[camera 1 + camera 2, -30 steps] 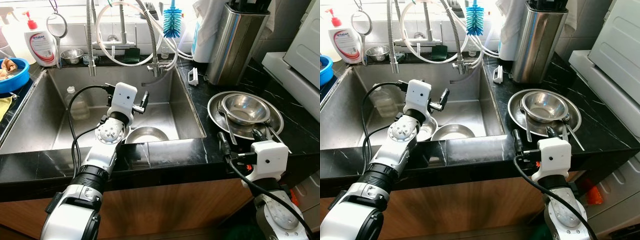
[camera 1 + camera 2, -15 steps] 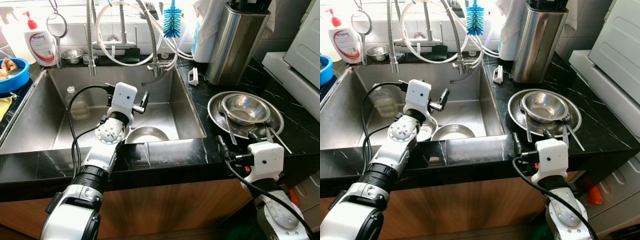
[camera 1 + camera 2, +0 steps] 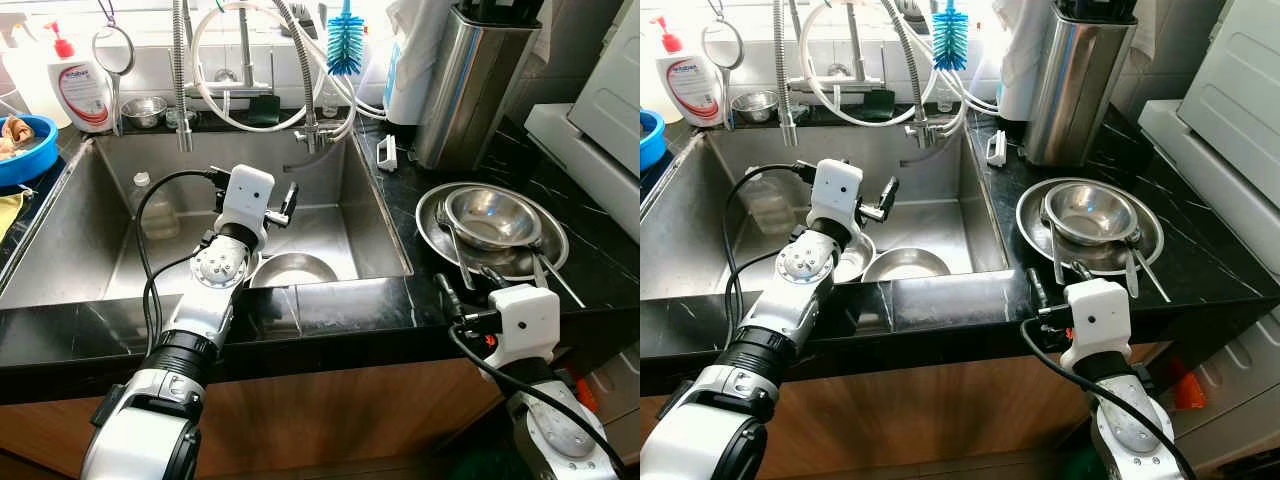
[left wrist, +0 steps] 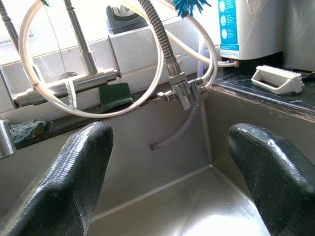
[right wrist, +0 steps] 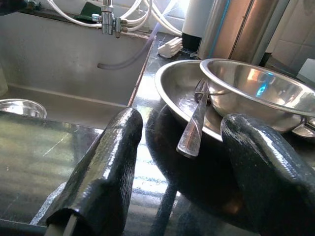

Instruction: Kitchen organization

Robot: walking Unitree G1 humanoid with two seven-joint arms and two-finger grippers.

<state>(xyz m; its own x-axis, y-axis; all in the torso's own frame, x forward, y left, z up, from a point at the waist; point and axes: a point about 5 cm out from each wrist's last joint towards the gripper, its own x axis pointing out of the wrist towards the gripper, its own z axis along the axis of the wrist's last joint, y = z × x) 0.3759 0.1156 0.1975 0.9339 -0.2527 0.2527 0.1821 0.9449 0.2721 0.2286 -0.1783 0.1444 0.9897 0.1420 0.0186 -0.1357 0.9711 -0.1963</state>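
Observation:
The steel bowl [image 3: 492, 218] crowds the fork's teeth inside the dish. My right gripper should next grab the steel fork by its handle end [image 3: 466, 275], which sticks out over the dish's rim.
On the black counter right of the sink lies a wide steel dish [image 3: 436, 228] holding a steel bowl [image 3: 493, 215] and several utensils. One utensil handle [image 5: 193, 127] sticks out over the dish's near rim. My right gripper [image 3: 466, 288] is open at that rim, its fingers either side of the handle and short of it. A second steel bowl [image 3: 295, 268] lies in the sink [image 3: 70, 250]. My left gripper [image 3: 281, 203] hangs open above it with nothing between its fingers [image 4: 78, 177].
A plastic bottle [image 3: 158, 212] lies in the sink's left part. Taps and hoses [image 3: 240, 70], a sponge [image 3: 264, 108], a small steel bowl [image 3: 146, 110] and a soap bottle [image 3: 82, 90] line the back ledge. A steel knife block [image 3: 470, 85] stands behind the dishes; a blue bowl [image 3: 25, 150] is far left.
My right gripper has moved a little left and slightly back. The left arm has stayed where it was.

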